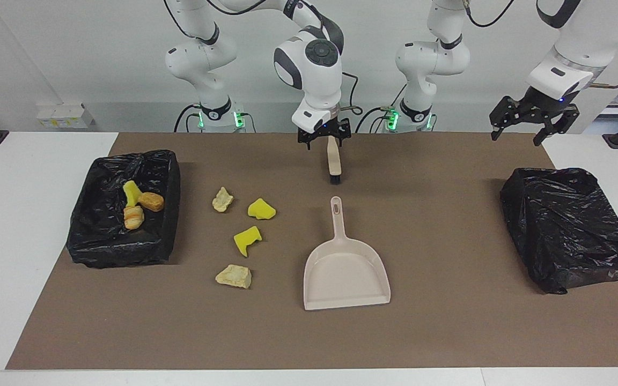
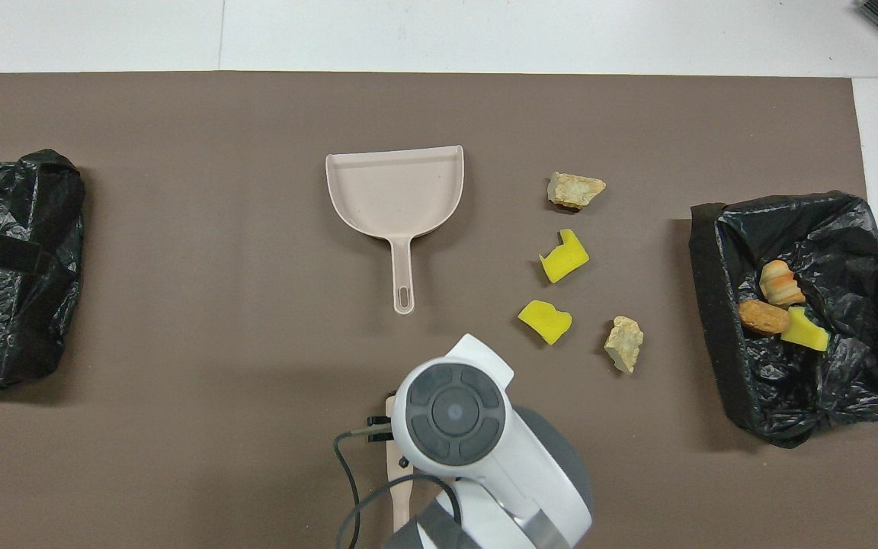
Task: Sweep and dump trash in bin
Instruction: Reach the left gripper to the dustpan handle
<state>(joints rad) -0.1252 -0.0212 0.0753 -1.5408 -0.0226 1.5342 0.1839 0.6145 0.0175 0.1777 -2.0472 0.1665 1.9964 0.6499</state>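
The beige dustpan's broad scoop is wider than my fingertips can open, so my left gripper should grab the dustpan by its narrow handle (image 2: 402,275) next.
Several trash lumps lie on the brown mat: a tan one (image 1: 222,199), two yellow wedges (image 1: 261,209) (image 1: 247,239) and a tan chunk (image 1: 233,276). Three more lie in the black-lined bin (image 1: 121,241) at the right arm's end. The beige dustpan (image 1: 345,268) rests flat beside the loose lumps, its handle pointing at the robots. The brush (image 1: 333,163) lies nearer to the robots than the dustpan. My right gripper (image 1: 326,142) stands open over the brush's bristle end. My left gripper (image 1: 534,126) hangs open in the air by the left arm's end, waiting.
A second bin wrapped in a black bag (image 1: 566,225) sits at the left arm's end of the mat. In the overhead view the right arm's wrist (image 2: 454,415) covers most of the brush, and only part of its handle (image 2: 401,496) shows.
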